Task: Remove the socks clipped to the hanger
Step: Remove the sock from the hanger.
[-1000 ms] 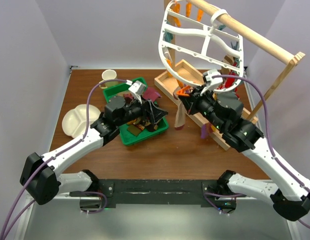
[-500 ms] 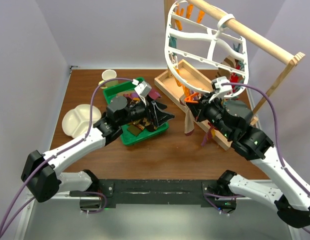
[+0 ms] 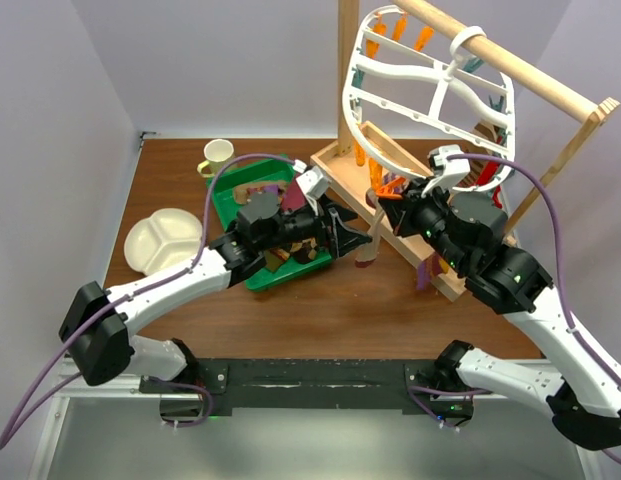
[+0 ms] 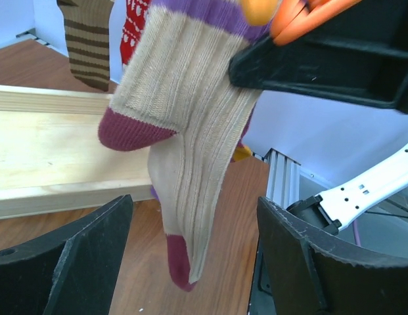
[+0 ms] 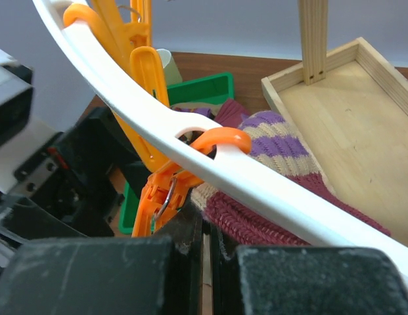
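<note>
The tan sock [image 4: 190, 131] needs to be grabbed next by its hanging lower end [image 4: 188, 220] with my left gripper, which leaves the sock's clipped cuff to be unclipped and removed.
The white hanger [image 3: 430, 85] hangs from a wooden rail, its rim [image 5: 190, 128] crossing the right wrist view. An orange clip [image 5: 165, 193] on that rim holds a tan ribbed sock [image 4: 190, 131] with a purple stripe, maroon heel and maroon toe. My right gripper [image 3: 386, 205] is shut, its tips [image 5: 207, 220] against the clip and the sock's maroon cuff [image 5: 269, 216]; whether it pinches anything is unclear. My left gripper [image 4: 194, 216] is open, with the sock's lower end hanging between its fingers, untouched. A brown striped sock [image 4: 89, 39] and a red patterned sock [image 4: 135, 26] hang behind.
A green bin [image 3: 225, 185] with loose socks lies under my left arm. A cup [image 3: 218, 152] and a white divided plate [image 3: 160, 240] stand at the left. The rail stand's wooden box base [image 5: 341, 111] and upright post [image 3: 348, 70] are beside the hanging sock.
The hanger and my shut right gripper have swung to the right together. My left arm has reached rightward until its open fingers flank the tan sock.
</note>
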Controlling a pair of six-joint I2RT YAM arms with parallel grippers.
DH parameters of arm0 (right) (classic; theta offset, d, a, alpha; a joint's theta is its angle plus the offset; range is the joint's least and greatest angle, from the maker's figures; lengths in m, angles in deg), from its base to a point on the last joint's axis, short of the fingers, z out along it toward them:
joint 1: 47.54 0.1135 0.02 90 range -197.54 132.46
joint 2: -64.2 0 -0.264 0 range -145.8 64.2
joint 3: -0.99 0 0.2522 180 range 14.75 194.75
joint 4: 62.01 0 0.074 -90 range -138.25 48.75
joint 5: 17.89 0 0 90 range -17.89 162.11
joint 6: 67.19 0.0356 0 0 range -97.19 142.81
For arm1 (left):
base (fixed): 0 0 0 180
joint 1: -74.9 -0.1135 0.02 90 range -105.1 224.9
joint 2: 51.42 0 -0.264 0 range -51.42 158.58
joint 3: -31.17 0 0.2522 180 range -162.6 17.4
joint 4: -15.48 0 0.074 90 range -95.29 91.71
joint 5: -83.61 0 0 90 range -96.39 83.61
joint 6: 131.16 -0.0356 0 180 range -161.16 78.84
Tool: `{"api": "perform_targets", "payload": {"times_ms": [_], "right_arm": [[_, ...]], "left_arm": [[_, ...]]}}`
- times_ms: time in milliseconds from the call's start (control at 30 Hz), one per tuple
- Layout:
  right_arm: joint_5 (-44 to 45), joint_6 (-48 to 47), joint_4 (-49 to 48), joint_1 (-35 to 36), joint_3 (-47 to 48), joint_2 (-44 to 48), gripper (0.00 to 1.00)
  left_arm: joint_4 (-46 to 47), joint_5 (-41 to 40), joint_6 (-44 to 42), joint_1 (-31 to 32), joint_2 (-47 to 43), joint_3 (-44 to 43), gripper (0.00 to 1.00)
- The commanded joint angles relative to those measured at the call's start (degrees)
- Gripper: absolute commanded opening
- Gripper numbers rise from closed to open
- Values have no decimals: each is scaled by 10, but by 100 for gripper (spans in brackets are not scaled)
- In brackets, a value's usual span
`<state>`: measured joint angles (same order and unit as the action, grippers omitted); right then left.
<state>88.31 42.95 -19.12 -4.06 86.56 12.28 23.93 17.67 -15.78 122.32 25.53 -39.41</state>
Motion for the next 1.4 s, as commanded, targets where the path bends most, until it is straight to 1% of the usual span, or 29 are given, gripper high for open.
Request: {"api": "perform_targets", "payload": {"times_ms": [0, 167, 267, 300, 400, 433, 467, 500, 533, 567, 633, 667, 700, 733, 767, 800, 867, 900, 1033, 1167, 1367], "right_arm": [[-59, 2, 45, 11, 21, -11, 2], [-59, 16, 42, 11, 23, -20, 0], [-62, 26, 37, 11, 21, -22, 0], [-64, 28, 35, 10, 22, -24, 0], [-67, 33, 36, 11, 22, -24, 0], [-65, 33, 37, 11, 23, -23, 0], [-64, 35, 41, 11, 21, -20, 0], [-63, 37, 42, 11, 22, -20, 0], [-58, 38, 45, 10, 22, -18, 2], [-56, 39, 47, 10, 22, -13, 6], [-42, 39, 51, 11, 21, -8, 13], [-33, 39, 52, 11, 21, -4, 18], [-27, 39, 55, 10, 20, -1, 29], [-19, 40, 60, 11, 18, 2, 35], [-5, 39, 63, 11, 17, 3, 39], [0, 40, 63, 10, 14, 11, 46], [12, 42, 65, 11, 6, 16, 53], [16, 43, 66, 11, 4, 21, 59], [32, 46, 72, 11, -4, 33, 65], [57, 52, 80, 11, -14, 54, 68], [128, 64, 121, 11, -20, 80, 67]], "left_arm": [[47, -22, -21, 19, 21, -35, 83], [63, -29, -18, 45, 61, -70, 84], [84, -87, -11, 59, 74, -69, 83], [91, -132, -3, 63, 76, -61, 83], [122, -214, 5, 74, 74, -49, 78], [125, -237, 5, 79, 73, -47, 73], [139, -286, -2, 86, 70, -45, 57], [135, -308, -4, 87, 69, -48, 47], [135, -312, -8, 87, 71, -53, 37], [131, -312, -11, 87, 73, -57, 21], [121, -291, -17, 87, 78, -73, 5], [119, -282, -17, 87, 78, -75, 0], [121, -264, -13, 87, 76, -75, 0], [121, -254, -11, 87, 73, -76, 0], [115, -246, -10, 87, 73, -77, 0], [108, -230, -8, 87, 73, -80, 0], [88, -220, -7, 87, 72, -90, 0], [81, -213, -7, 87, 73, -94, 0], [44, -188, -6, 87, 81, -123, 0], [16, -181, -1, 87, 89, -138, 0], [-9, -176, 9, 86, 94, -151, 0]]}}
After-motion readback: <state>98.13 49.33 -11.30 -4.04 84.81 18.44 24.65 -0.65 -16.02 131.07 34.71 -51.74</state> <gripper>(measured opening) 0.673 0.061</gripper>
